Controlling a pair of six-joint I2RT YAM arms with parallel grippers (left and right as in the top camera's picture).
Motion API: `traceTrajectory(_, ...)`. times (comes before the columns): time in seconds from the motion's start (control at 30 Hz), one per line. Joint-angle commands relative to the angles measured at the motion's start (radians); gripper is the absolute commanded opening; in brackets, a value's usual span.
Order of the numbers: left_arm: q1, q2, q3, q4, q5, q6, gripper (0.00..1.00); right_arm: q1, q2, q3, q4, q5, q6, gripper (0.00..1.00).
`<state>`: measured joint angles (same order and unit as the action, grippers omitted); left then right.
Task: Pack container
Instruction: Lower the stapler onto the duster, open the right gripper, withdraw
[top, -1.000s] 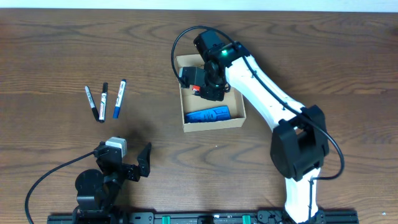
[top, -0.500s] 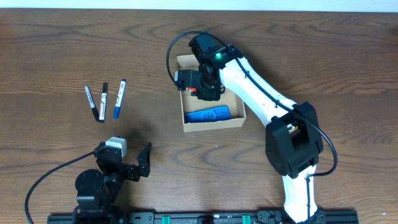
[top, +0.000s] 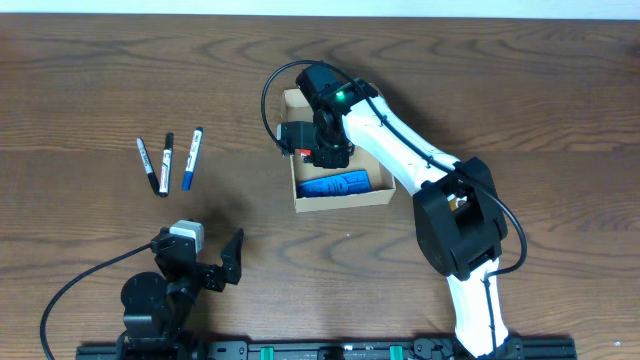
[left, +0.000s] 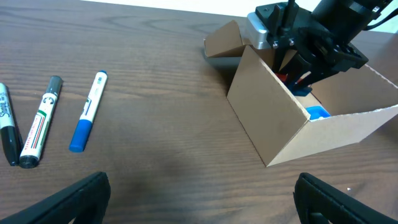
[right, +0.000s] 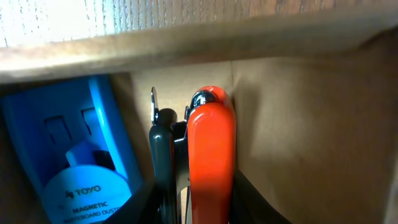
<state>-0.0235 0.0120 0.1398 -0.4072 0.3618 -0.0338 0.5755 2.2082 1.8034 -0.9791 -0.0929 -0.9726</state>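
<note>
The red-and-black tool's tip (top: 303, 152) (right: 211, 94) is inside the box's cardboard rim, above the bottom of the box next to the eraser, so my right gripper will let go of the tool now.
The container (top: 345, 200) is an open tan cardboard box at mid-table, also in the left wrist view (left: 273, 118). A blue magnetic eraser (top: 335, 185) lies inside it. My right gripper (top: 320, 145) reaches into the box's back left part. It is shut on a red-and-black stapler-like tool (right: 211, 149), held against the inner wall (right: 298, 124) beside the eraser (right: 74, 155). My left gripper (top: 200, 255) is open and empty, raised near the front edge, far from the box.
Three markers lie side by side left of the box: two black (top: 147, 163) (top: 166, 160) and one blue (top: 191, 158). The box's flap (left: 224, 40) stands open at its far side. The right arm spans the table from the front right.
My right gripper has moved a little left within the box, still holding the red-and-black tool. The left arm has not moved.
</note>
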Motion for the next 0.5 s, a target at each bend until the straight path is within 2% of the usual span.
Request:
traceTrajectory(0.0, -0.003, -0.007, -0.02, -0.001, -0.003, -0.011, 0.95, 0.009, 0.003, 0.0, 0.004, -0.006, -0.012, 0.22)
traceTrajectory(0.07, -0.003, -0.007, -0.02, -0.001, -0.003, -0.011, 0.95, 0.009, 0.003, 0.0, 0.006, -0.006, -0.012, 0.32)
traceTrajectory(0.17, -0.003, -0.007, -0.02, -0.001, -0.003, -0.011, 0.95, 0.009, 0.003, 0.0, 0.008, -0.005, -0.012, 0.4)
traceTrajectory(0.2, -0.003, -0.007, -0.02, -0.001, -0.003, -0.011, 0.95, 0.009, 0.003, 0.0, 0.008, -0.005, -0.012, 0.45)
traceTrajectory(0.37, -0.003, -0.007, -0.02, -0.001, -0.003, -0.011, 0.95, 0.009, 0.003, 0.0, 0.007, -0.005, -0.012, 0.54)
traceTrajectory(0.47, -0.003, -0.007, -0.02, -0.001, -0.003, -0.011, 0.95, 0.009, 0.003, 0.0, 0.007, -0.005, -0.012, 0.54)
